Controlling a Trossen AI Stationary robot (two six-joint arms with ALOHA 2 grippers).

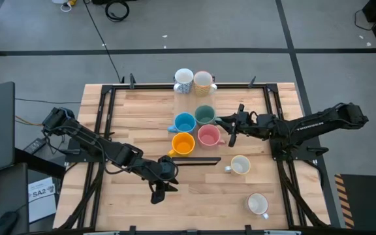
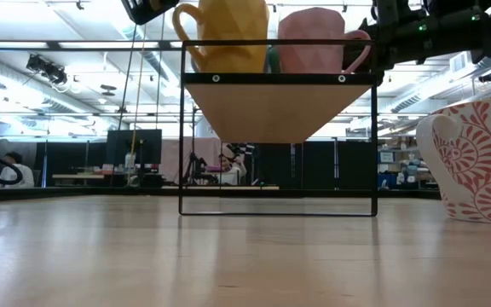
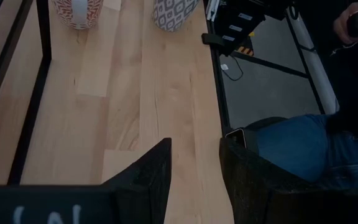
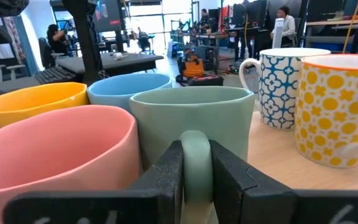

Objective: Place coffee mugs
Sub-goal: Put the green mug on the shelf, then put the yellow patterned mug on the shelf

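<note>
The robot's right gripper will open, because the grey-green mug [image 1: 205, 115] is standing upright on the shelf [image 1: 193, 104] beside the pink mug.
Four coloured mugs stand close together on a raised shelf [image 2: 275, 107]: blue [image 1: 185, 122], grey-green [image 1: 205, 115], orange [image 1: 183, 144] and pink [image 1: 208, 136]. My right gripper [image 1: 230, 125] reaches in from the table's right and is shut on the grey-green mug [image 4: 191, 115]. Two patterned mugs [image 1: 183, 80] [image 1: 203, 81] stand at the far edge. Two white patterned mugs [image 1: 240, 165] [image 1: 258, 204] stand on the near right of the table. My left gripper [image 1: 157, 194] is open over bare wood near the near edge, holding nothing. My right gripper [image 4: 194, 158] has the grey-green mug's side handle [image 4: 194, 146] pinched between its two fingers [image 4: 166, 180]. It comes in level from the table's right. The mug stands upright on the shelf, close beside the pink mug [image 4: 55, 155].
The shelf is a wooden board in a black frame [image 2: 181, 128], standing above the table top. A red-patterned mug [image 2: 476, 162] is close to the low camera. A person in blue jeans [image 3: 297, 146] sits past the table edge. Bare wood lies around my left gripper [image 3: 194, 168].
</note>
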